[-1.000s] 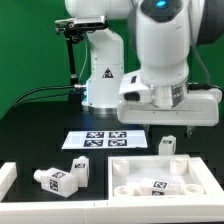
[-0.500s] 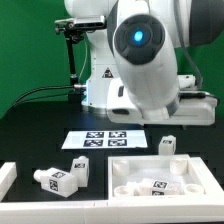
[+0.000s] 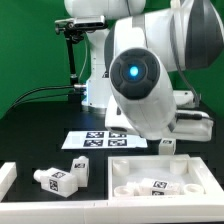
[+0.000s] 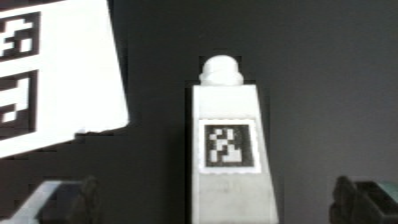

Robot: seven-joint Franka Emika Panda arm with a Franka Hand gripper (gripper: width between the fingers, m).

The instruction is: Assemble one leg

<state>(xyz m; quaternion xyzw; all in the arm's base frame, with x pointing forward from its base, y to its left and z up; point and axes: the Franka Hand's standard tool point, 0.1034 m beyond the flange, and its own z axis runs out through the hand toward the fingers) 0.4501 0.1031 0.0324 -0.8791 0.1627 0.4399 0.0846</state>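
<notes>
The robot's fingers are just above the tagged white leg's square body and would miss if they closed now. The gripper needs to go lower before it closes on the leg.
A white leg [image 4: 226,140] with a square black-and-white tag and a rounded tip lies between my two fingers in the wrist view. My gripper [image 4: 214,205] is open, with one finger [image 4: 63,200] and the other [image 4: 365,200] set wide on either side of the leg and not touching it. In the exterior view this leg [image 3: 168,146] lies flat on the black table at the marker board's right end. The arm's bulk hides the fingers there.
The marker board [image 3: 103,139] lies mid-table and also shows in the wrist view [image 4: 54,80]. Two more legs [image 3: 62,178] lie at the front left. A large white tray-like piece [image 3: 125,170] with raised rims sits at the front right.
The arm has tipped forward and down over the leg beside the marker board. Its round joint now fills the middle of the exterior view. The parts on the table have not moved.
</notes>
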